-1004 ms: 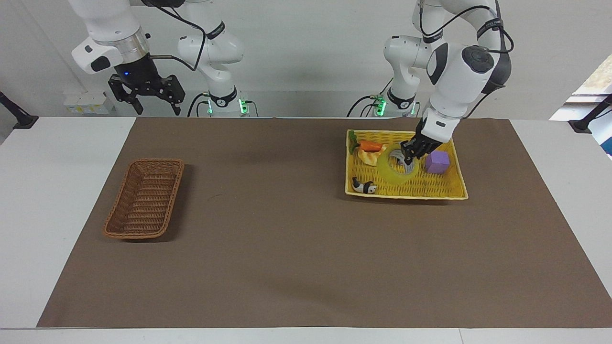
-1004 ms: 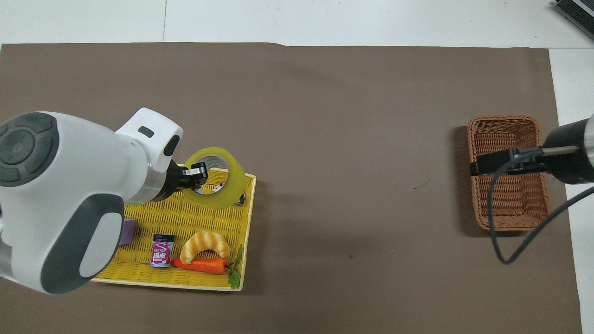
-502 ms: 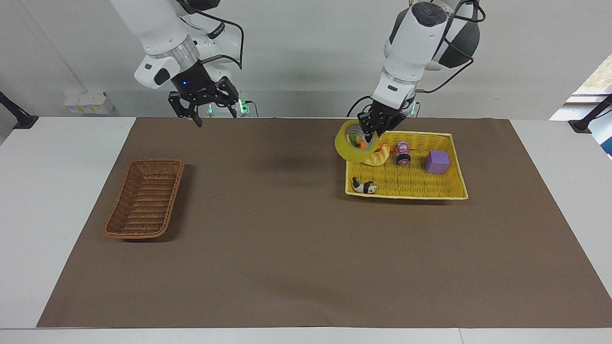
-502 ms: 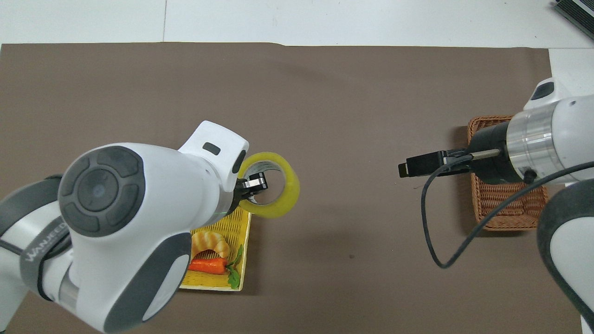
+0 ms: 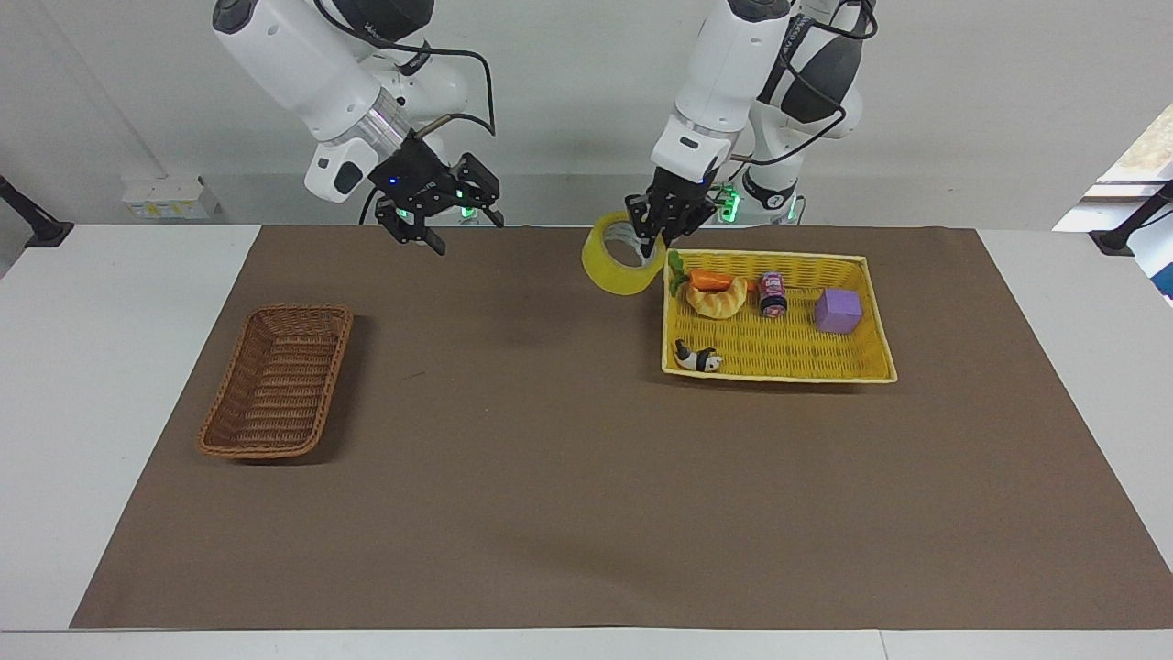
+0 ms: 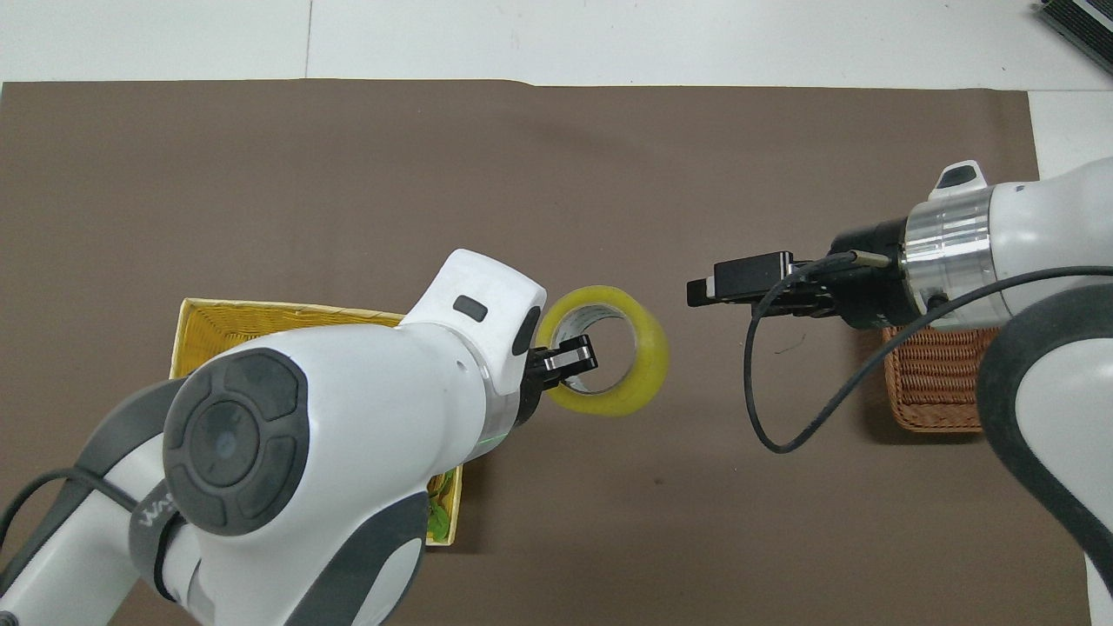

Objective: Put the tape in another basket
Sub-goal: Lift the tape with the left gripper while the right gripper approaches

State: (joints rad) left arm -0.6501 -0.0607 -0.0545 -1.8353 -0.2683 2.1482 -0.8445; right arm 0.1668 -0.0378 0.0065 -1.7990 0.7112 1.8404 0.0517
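My right gripper's fingers stop short of the yellow tape roll's near edge (image 6: 654, 349), so it is too early to close on the roll; moving toward it comes first.
My left gripper (image 5: 652, 238) is shut on the rim of the yellowish tape roll (image 5: 621, 258), one finger inside its pale core. It holds the roll in the air over the brown mat, just off the yellow basket's edge toward the right arm's end. In the overhead view the tape (image 6: 639, 374) hangs from the left gripper (image 6: 572, 357). The brown wicker basket (image 5: 278, 380) sits empty at the right arm's end; the right arm partly covers it in the overhead view (image 6: 935, 391). My right gripper (image 5: 449, 225) is open in the air over the mat, facing the tape (image 6: 717, 287).
The yellow flat basket (image 5: 779, 365) at the left arm's end holds a carrot (image 5: 710, 278), a croissant toy (image 5: 719, 301), a small can (image 5: 772, 293), a purple cube (image 5: 838, 310) and a black-and-white toy (image 5: 698, 357). A brown mat (image 5: 568, 477) covers the table.
My left gripper lifted the tape out of the yellow basket and carried it toward the table's middle. My right gripper swung from over its own end toward the tape.
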